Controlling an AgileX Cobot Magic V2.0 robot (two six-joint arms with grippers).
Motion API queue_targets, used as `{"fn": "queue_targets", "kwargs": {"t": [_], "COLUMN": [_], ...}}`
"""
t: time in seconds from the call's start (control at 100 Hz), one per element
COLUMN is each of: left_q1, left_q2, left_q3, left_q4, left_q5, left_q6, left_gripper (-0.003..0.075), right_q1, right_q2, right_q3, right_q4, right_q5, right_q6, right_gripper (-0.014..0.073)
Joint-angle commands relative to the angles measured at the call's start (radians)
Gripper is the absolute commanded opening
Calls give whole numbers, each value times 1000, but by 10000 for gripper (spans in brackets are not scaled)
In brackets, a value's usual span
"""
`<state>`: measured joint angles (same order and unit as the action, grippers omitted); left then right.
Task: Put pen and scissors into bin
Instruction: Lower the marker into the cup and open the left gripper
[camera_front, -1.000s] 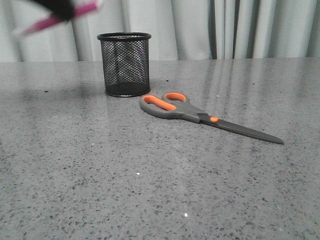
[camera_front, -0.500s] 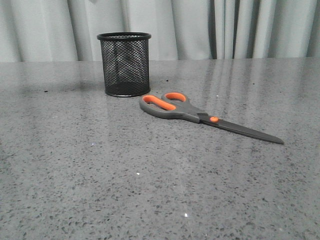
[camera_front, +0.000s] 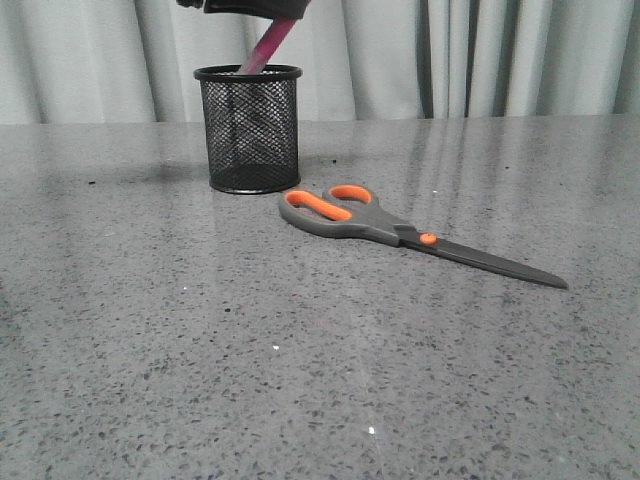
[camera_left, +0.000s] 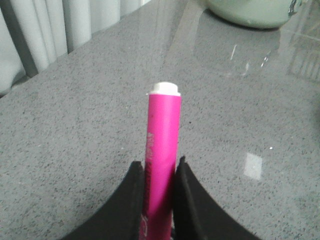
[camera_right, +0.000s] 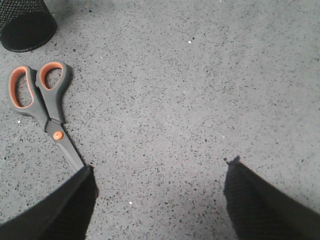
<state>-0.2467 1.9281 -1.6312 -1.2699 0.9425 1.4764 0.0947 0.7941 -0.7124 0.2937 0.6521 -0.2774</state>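
The magenta pen's lower end (camera_front: 250, 68) is inside the mesh bin's rim, so my left gripper should release the pen now.
My left gripper (camera_front: 262, 8) shows at the top edge of the front view, shut on the magenta pen (camera_front: 268, 45). The pen slants down with its lower end inside the rim of the black mesh bin (camera_front: 249, 130). In the left wrist view the pen (camera_left: 162, 145), white tip up, sits clamped between the black fingers (camera_left: 131, 200) of my left gripper (camera_left: 159, 167). The scissors (camera_front: 400, 233) lie flat on the table right of the bin, handles toward it. My right gripper (camera_right: 160, 165) is open and empty above the table, beside the scissors (camera_right: 45, 107) and their blade tip.
The grey speckled table (camera_front: 200, 350) runs to pale curtains (camera_front: 480, 55) at the back. The bin's base (camera_right: 22, 25) shows in the right wrist view. A pale green rounded object (camera_left: 250, 11) sits at the edge of the left wrist view.
The left gripper with the pen went from the upper left out of view, then came back above the bin, with the pen's lower end now in the bin's mouth. Scissors and bin have not moved.
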Motion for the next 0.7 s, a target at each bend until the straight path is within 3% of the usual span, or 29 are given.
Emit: {"fn": "queue_targets", "kwargs": {"t": [0.0, 0.13, 0.2, 0.32, 0.42, 0.55, 0.69], "left_q1": [-5, -5, -5, 1, 19, 55, 120], "left_q2": [-56, -56, -56, -56, -61, -88, -162], "left_q3": [-32, -32, -32, -32, -32, -32, -32], "left_q4": [-51, -48, -36, -27, -55, -92, -96], "left_q5": [9, 24, 27, 21, 46, 109, 172], "left_q6": [3, 5, 5, 5, 5, 5, 5], "left_gripper": [-18, 22, 111, 326, 430, 417, 328], "right_q1": [-7, -7, -7, -7, -7, -7, -7], "right_q2": [1, 1, 1, 1, 1, 1, 1], "right_q3": [-35, -35, -35, -35, -35, -35, -35], "right_q4": [2, 2, 2, 2, 2, 2, 2], "right_q5": [-51, -51, -51, -51, -59, -93, -122], "right_q6": [-8, -8, -8, -8, -8, -8, -8], "right_gripper": [486, 486, 486, 486, 486, 486, 486]}}
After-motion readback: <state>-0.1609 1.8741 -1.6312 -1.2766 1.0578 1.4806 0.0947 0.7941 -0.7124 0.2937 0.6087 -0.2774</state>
